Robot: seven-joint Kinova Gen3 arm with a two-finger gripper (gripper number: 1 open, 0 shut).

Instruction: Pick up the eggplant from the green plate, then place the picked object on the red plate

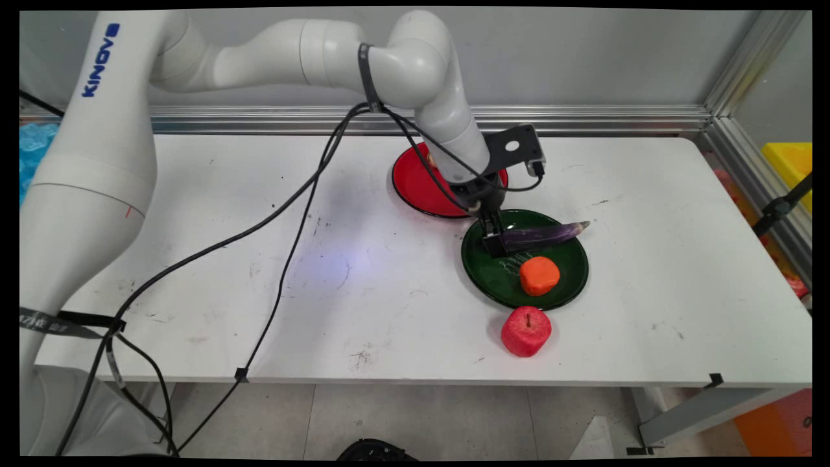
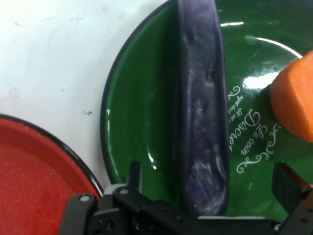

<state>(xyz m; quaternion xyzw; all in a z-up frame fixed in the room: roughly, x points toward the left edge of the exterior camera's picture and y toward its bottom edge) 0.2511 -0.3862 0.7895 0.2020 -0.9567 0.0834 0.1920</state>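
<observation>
I need to grab the eggplant next by its rounded purple end [image 2: 205, 188] with my gripper, to lift it off the green plate.
A long purple eggplant [image 1: 545, 235] lies across the far side of a green plate [image 1: 496, 280], its tip over the right rim. My gripper [image 1: 493, 242] is down at the eggplant's left end. In the hand view the eggplant [image 2: 201, 98] runs up between my two fingers, and the gripper [image 2: 210, 185] is open, with a gap on each side of it. The left finger [image 2: 134, 175] and the right finger [image 2: 288, 187] both hang over the green plate [image 2: 139, 103]. An orange fruit [image 1: 539, 275] sits on the same plate, to the right in the hand view [image 2: 296, 100].
A red plate [image 1: 415, 185] stands just behind and left of the green one, partly under the wrist, and shows at the lower left of the hand view [image 2: 34, 171]. A red apple [image 1: 526, 331] rests on the table near the front edge. Black cables hang over the table's left half.
</observation>
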